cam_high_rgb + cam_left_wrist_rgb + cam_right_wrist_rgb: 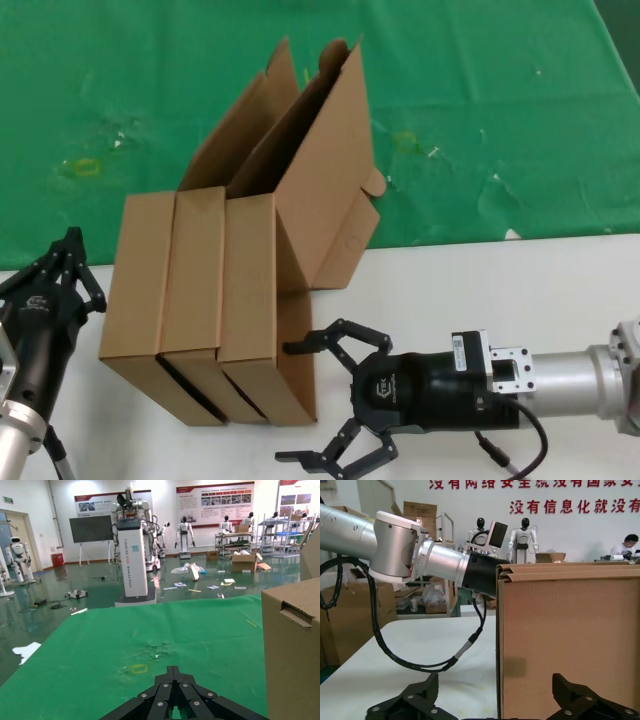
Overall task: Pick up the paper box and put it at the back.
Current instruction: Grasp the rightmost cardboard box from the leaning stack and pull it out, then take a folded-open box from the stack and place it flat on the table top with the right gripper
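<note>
Next, my right gripper grabs the paper box by its free near side (297,376), since the other boxes press close against the paper box's side.
Three brown cardboard boxes stand side by side across the edge of the green cloth (150,90). The paper box (250,290) is the rightmost one, with its flapped lid (325,170) raised toward the back. My right gripper (290,403) is open at the box's near end on the white tabletop. In the right wrist view (495,680) the box's near corner (570,630) stands between the spread fingers, touching neither. My left gripper (72,240) is shut and empty beside the leftmost box; it also shows in the left wrist view (172,670).
The two other brown boxes (165,280) press against the paper box's left side; one shows in the left wrist view (292,650). The green cloth (100,655) stretches behind. The white tabletop (480,290) lies in front. My left arm (395,545) crosses the right wrist view.
</note>
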Robot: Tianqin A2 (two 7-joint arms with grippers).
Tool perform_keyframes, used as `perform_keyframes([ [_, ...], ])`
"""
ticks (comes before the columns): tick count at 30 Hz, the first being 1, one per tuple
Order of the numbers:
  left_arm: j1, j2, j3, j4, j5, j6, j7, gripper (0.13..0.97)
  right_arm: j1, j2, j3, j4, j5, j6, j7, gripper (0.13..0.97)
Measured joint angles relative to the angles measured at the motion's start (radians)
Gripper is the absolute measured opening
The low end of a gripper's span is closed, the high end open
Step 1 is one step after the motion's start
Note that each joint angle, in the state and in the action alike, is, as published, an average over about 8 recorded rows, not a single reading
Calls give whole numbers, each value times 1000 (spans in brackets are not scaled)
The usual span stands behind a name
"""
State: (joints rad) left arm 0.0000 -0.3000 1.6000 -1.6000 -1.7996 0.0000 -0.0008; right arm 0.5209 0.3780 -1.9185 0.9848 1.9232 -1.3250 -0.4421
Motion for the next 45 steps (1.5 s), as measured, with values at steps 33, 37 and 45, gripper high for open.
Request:
perform_keyframes([
  [33,0,0,0,0,0,0,0,144,8,4,-2,-25,-10,-7,-14,272],
  [37,0,0,0,0,0,0,0,144,7,5,-3,-24,-11,-8,-12,216],
  [45,0,0,0,0,0,0,0,144,2,9,-3,-14,-12,-8,-8,178],
])
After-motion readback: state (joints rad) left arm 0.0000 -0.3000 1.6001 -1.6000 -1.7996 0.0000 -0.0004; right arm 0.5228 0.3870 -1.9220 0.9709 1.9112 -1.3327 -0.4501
